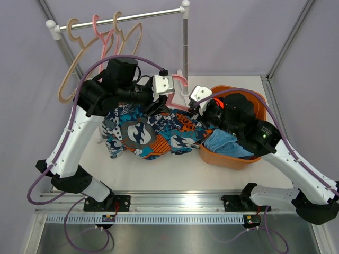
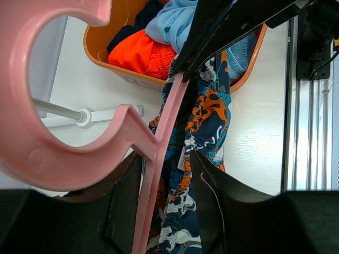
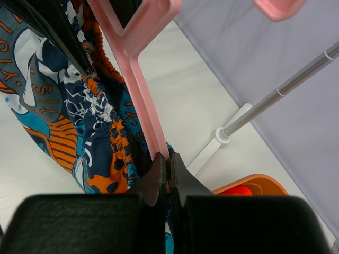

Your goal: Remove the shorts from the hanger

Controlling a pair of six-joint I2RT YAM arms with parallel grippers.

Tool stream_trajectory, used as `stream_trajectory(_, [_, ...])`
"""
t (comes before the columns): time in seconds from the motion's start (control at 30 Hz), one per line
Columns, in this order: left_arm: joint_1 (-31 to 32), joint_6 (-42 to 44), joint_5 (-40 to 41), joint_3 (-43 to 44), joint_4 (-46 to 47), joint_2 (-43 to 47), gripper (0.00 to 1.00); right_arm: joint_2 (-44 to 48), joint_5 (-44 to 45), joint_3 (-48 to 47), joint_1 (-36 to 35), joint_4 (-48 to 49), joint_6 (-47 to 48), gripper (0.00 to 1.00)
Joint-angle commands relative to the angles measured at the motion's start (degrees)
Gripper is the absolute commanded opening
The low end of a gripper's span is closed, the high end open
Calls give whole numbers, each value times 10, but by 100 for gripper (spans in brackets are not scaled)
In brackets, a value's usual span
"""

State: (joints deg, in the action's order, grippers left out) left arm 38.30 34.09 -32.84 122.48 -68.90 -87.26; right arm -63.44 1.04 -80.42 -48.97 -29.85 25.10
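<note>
I will next grab the pink hanger (image 1: pixel 181 79) beside its hook's base (image 1: pixel 166 104) with my left gripper to remove the shorts, and this leaves the hook free while my right gripper holds the far arm.
The multicolour printed shorts (image 1: pixel 143 132) hang above the table, with their waistband still bunched along a pink hanger (image 1: pixel 181 79). In the left wrist view the hanger (image 2: pixel 47 159) and the shorts' waistband (image 2: pixel 209 121) both pass between the jaws of my left gripper (image 2: pixel 161 159), which stand apart and open. My right gripper (image 3: pixel 169 159) is shut on the hanger's arm (image 3: pixel 140 95), close beside the printed shorts (image 3: pixel 58 106). From above, the left gripper (image 1: pixel 175 89) and right gripper (image 1: pixel 192 101) meet at the hanger.
An orange basket (image 1: pixel 228 161) at the right holds light blue shorts (image 2: pixel 169 24), orange-red shorts (image 2: pixel 143 53) and dark navy shorts (image 2: pixel 151 13). Behind stands a clothes rack (image 1: pixel 185 42) with empty beige hangers (image 1: pixel 74 63) and a pink one (image 1: pixel 100 32).
</note>
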Motion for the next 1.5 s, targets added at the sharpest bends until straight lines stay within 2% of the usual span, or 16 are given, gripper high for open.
stream_trajectory(0.0, [5,-8,-28,-7,-10,2,45,15,45,-42,1,73,-1,0])
stream_trajectory(0.2, [5,-18,12,-7,6,-4,44,28,38,-38,1,70,-1,0])
stream_trajectory(0.27, [5,-26,48,-10,17,-5,51,30,38,-40,1,67,-2,0])
stream_trajectory(0.57, [-6,-20,88,14,31,-11,59,40,23,-31,1,63,-6,0])
stream_trajectory(0.73, [-32,-24,74,21,39,-12,59,48,5,-30,1,55,-7,0])
stream_trajectory(1.0, [-47,-11,-14,31,22,-40,58,52,4,-25,0,63,-7,0])
stream_trajectory(1.13, [-46,-10,-81,51,9,-64,51,49,5,-23,1,66,-7,0])
stream_trajectory(1.23, [-46,-10,-120,67,-2,-75,35,45,11,-21,1,72,-6,0])
stream_trajectory(1.3, [-45,-5,-137,71,-9,-77,20,40,24,-19,1,79,-5,0])
stream_trajectory(1.37, [-44,-3,-151,66,-12,-72,10,33,34,-20,1,84,-2,0])
stream_trajectory(1.4, [-44,-2,-155,61,-12,-70,0,31,43,-20,1,87,-2,0])
stream_trajectory(1.47, [-44,-5,-165,43,-4,-55,0,20,52,-21,1,96,-1,0])
